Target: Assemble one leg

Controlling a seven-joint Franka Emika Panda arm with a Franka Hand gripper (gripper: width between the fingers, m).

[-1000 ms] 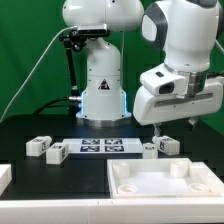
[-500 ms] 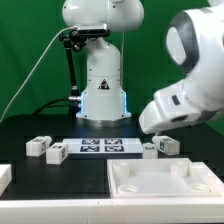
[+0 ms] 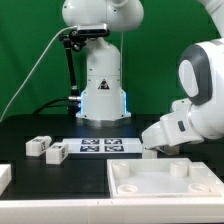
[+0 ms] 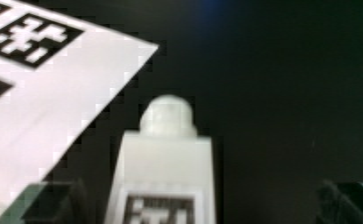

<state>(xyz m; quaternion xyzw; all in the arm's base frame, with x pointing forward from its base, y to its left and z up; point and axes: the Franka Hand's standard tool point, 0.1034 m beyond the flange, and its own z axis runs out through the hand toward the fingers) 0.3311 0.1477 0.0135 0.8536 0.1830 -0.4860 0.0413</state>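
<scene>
My gripper's fingers are on either side of the white leg's body, below the leg's rounded peg, so my gripper should close now.
In the wrist view a small white leg (image 4: 165,165) lies on the black table, with a rounded peg at one end and a black-and-white tag on its face. My gripper (image 4: 199,206) is open, and the leg lies between its dark fingers (image 4: 43,204), off-centre toward one of them, with no contact that I can see. In the exterior view my gripper (image 3: 150,146) is tilted down low over the table at the right end of the marker board (image 3: 103,146); it hides the leg there. Two more legs (image 3: 38,146) (image 3: 57,153) lie left of the marker board.
The wide white panel (image 3: 135,187) with recessed corners lies at the front right, just in front of my gripper. The marker board's corner (image 4: 45,85) sits close beside the leg. A white part edge (image 3: 4,177) shows at the front left. The arm's base (image 3: 103,85) stands behind.
The arm has swung down and tilted. The gripper dropped from above the table to low over the legs at the marker board's right end, now covering them in the exterior view.
</scene>
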